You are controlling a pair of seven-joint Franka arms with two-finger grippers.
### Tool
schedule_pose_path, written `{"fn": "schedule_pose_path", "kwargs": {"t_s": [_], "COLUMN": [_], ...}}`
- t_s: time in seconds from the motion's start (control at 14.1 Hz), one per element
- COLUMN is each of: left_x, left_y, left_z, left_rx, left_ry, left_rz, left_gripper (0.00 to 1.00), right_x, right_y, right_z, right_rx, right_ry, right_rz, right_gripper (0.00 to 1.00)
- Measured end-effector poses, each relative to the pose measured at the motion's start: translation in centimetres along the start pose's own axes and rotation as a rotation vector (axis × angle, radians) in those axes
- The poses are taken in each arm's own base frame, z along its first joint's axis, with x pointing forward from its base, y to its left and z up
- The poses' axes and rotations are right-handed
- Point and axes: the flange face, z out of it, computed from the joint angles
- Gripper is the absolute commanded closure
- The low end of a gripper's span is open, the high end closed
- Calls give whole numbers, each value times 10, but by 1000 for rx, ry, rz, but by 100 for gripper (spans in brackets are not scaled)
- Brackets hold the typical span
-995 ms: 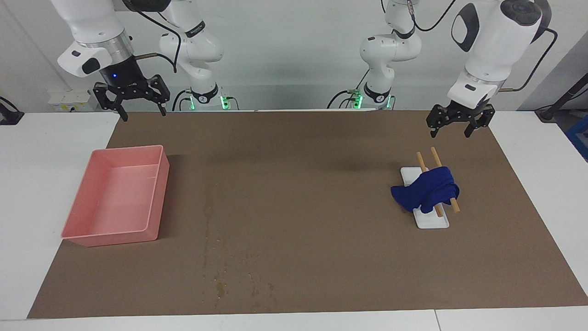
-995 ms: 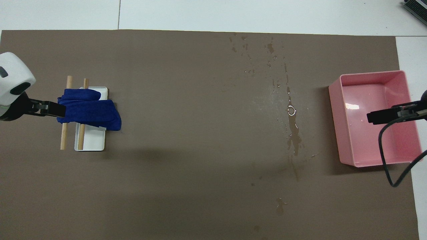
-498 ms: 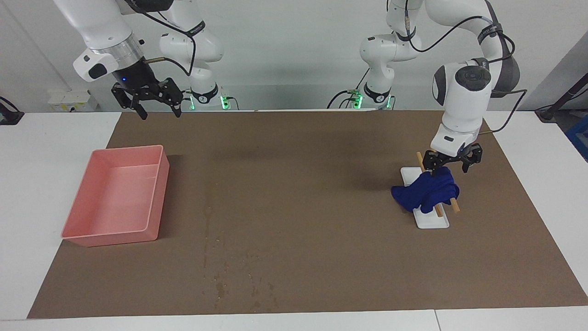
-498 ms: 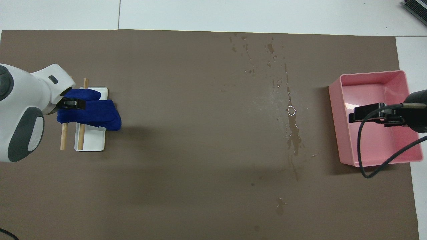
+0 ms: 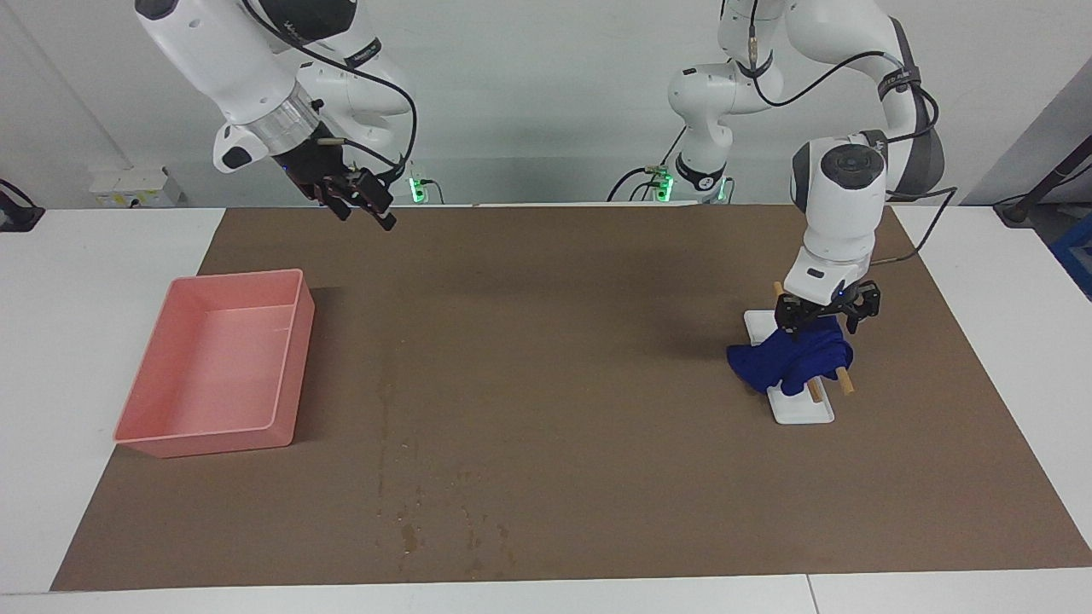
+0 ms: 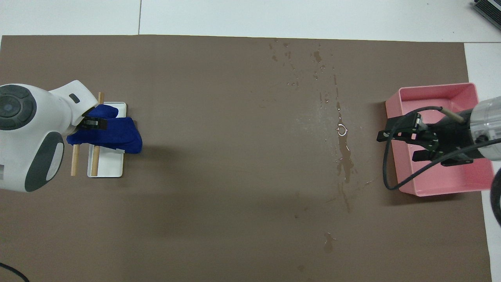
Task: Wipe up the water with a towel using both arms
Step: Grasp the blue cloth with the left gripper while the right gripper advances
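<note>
I should grab the towel by its top fold (image 6: 98, 125) with my left gripper next, because the blue towel's ends hang loose around the wooden rods.
The blue towel (image 5: 787, 360) lies bunched over two wooden rods on a small white dish, toward the left arm's end of the brown mat; it also shows in the overhead view (image 6: 115, 134). My left gripper (image 5: 824, 324) is low on the towel's top fold, its fingers spread to either side of the fold, open; the overhead view (image 6: 93, 123) shows it too. The water (image 5: 408, 535) is damp specks and streaks on the mat beside the pink tray, with a long streak in the overhead view (image 6: 344, 162). My right gripper (image 5: 363, 205) hangs open and empty, up in the air; in the overhead view (image 6: 400, 144) it covers the pink tray's rim.
The pink tray (image 5: 288, 375) stands toward the right arm's end of the mat (image 6: 426, 191). The white dish (image 5: 806, 413) and the wooden rods (image 5: 845, 385) lie under the towel. White table surrounds the brown mat (image 5: 597, 358).
My left gripper has come down from above the mat onto the towel's top. My right arm has swung toward the table's middle and tilted its gripper. The towel has not moved.
</note>
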Motion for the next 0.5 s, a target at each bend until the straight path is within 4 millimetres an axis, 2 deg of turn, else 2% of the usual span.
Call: {"fn": "schedule_pose_path", "kwargs": {"t_s": [0.21,0.43,0.5], "left_x": [-2,-2,-2], "left_y": [3,-2,-6], "left_z": [3,2,1], "left_rx": [7,18,24], "left_ry": [-4,-1,2], "left_rz": [6,3,-1], "left_gripper": [35,76,97], "right_x": [-17,-17,-17], "right_y": [-18,-30,-33], "right_z": [21,35,41], "right_rx": [27,143,169], "right_ry": [25,10,-2], "right_rz": [99,202,242], "right_gripper": [0,0,0]}}
